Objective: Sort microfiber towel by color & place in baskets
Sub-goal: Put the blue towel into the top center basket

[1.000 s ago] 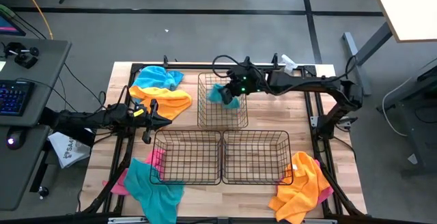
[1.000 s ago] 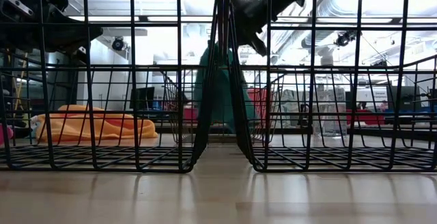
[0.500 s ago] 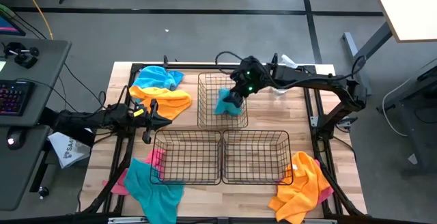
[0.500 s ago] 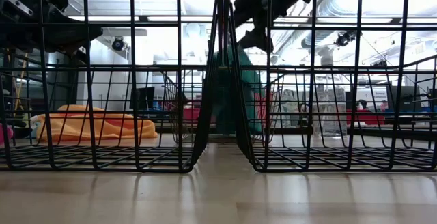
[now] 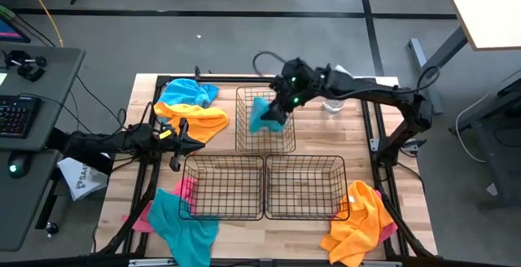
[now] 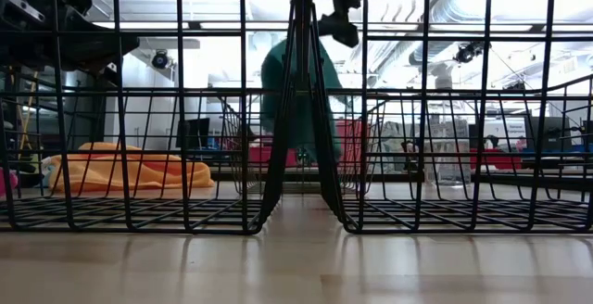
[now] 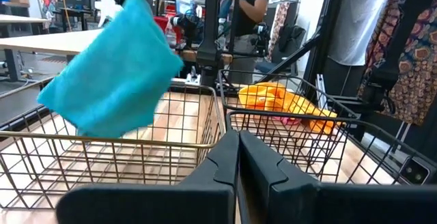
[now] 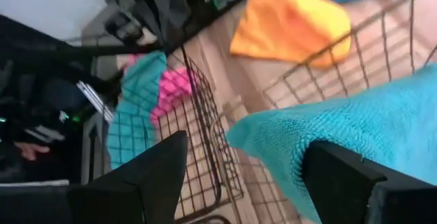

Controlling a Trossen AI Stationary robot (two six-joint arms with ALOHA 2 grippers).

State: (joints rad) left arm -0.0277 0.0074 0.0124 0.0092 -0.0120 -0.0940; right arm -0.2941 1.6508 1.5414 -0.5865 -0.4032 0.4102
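Observation:
My left gripper grabs the blue towel under the orange one by its bunched fold next, so that blue goes into the far basket (image 5: 266, 142).
A teal towel (image 5: 260, 114) hangs in the air inside the outline of the far wire basket (image 5: 241, 141), under my right gripper (image 5: 282, 102). In the right wrist view that gripper (image 8: 242, 176) is open, and the towel (image 8: 369, 115) lies beside one finger. From the left wrist view the towel (image 7: 113, 67) shows spread like a flag, above the basket floor. My left gripper (image 5: 181, 133) waits shut at the table's left, beside an orange towel (image 5: 195, 120). Two more baskets (image 5: 228, 194) (image 5: 305, 194) stand side by side at the near edge. My right gripper points down over the far basket with its fingers wide apart. The teal towel's top corner (image 7: 135, 4) sits up at one finger (image 8: 341, 173), and the towel hangs below it, clear of the basket floor. Whether the towel clings to that finger or only passes it, I cannot tell.
A blue towel (image 5: 187, 92) lies under the orange one at the far left. At the near left are a pink towel (image 5: 183, 192) and a teal one (image 5: 183, 226), at the near right an orange heap (image 5: 358, 222). A clear spray bottle (image 5: 335, 76) stands at the far edge.
My right gripper dipped with the teal towel into the far basket, then rose again and drew a little toward the far edge. The towel has come up with it and swung toward the table's left.

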